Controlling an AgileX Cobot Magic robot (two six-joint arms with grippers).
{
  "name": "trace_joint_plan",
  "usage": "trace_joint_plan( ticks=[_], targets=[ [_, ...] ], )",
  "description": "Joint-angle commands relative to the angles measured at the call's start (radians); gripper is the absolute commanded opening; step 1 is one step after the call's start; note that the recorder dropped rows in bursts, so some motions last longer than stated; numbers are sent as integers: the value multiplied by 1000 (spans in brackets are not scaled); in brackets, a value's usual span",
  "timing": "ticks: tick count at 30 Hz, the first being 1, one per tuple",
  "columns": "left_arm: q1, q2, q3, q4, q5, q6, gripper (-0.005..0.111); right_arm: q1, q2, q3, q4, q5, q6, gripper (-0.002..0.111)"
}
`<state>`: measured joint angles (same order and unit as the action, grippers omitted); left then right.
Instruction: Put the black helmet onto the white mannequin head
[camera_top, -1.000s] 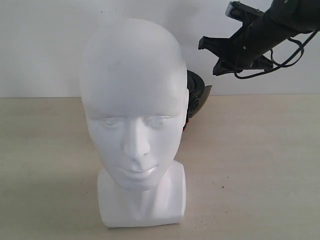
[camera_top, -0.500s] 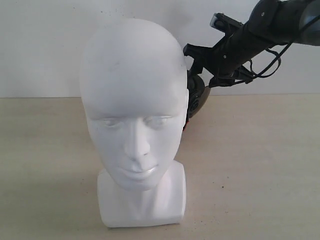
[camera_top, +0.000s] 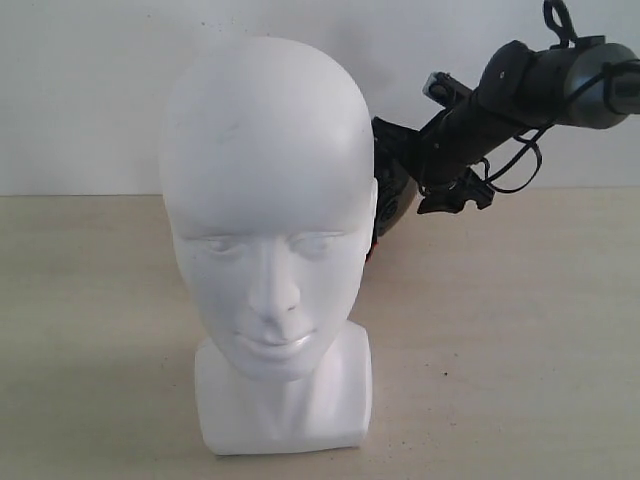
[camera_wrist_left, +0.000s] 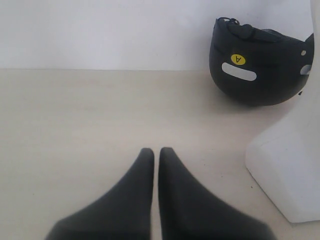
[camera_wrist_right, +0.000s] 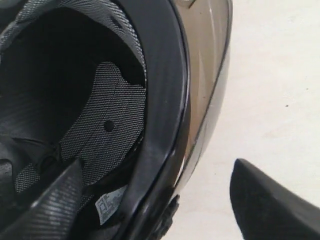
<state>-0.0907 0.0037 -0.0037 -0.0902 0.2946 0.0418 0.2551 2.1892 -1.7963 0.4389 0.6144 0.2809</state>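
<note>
My right gripper closes on the helmet's rim next, since my fingers stand around the helmet's black rim, one beside the mesh lining (camera_wrist_right: 107, 125).
The white mannequin head (camera_top: 265, 230) stands upright in the middle of the table, facing the exterior camera; its blocky base (camera_wrist_left: 285, 165) shows in the left wrist view. The black helmet (camera_top: 395, 195) lies behind it to the right, mostly hidden by the head. In the left wrist view the helmet (camera_wrist_left: 255, 70) shows its matte shell with a yellow sticker. My right gripper (camera_wrist_right: 157, 167) is open and straddles the helmet's rim (camera_wrist_right: 160, 100): one finger is inside by the mesh lining, the other outside beyond the tinted visor (camera_wrist_right: 210, 75). My left gripper (camera_wrist_left: 156, 151) is shut and empty, low over the table.
The beige tabletop (camera_top: 520, 330) runs back to a white wall (camera_top: 80, 90). The right arm (camera_top: 540, 85) with its cables reaches in from the upper right. The left arm is out of the exterior view.
The right arm has come down and to the left from above the helmet, and its open fingers now sit around the helmet's rim. The head and helmet have not moved.
</note>
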Motion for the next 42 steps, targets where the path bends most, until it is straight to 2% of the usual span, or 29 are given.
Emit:
trace_joint_plan(
  ticks=[1,11,18,22,29,33,42],
  targets=[
    [0,-4,4,1,1,5,4,-2,11,-21,11,9,6,63],
    [0,-4,4,1,1,5,4,-2,11,-21,-2,23,-1,1],
    [0,-4,4,1,1,5,4,-11,0,-21,-18,13,-1,0],
    [0,-4,4,1,1,5,4,-43,-39,-21,-154,38,10,0],
    [0,-4,4,1,1,5,4,-129,-56,-20,-309,271,36,0],
    [0,-4,4,1,1,5,4,-135,-94,-18,-506,401,36,0],
    [0,-4,4,1,1,5,4,-135,-195,-1,-527,547,-38,0]
  ],
)
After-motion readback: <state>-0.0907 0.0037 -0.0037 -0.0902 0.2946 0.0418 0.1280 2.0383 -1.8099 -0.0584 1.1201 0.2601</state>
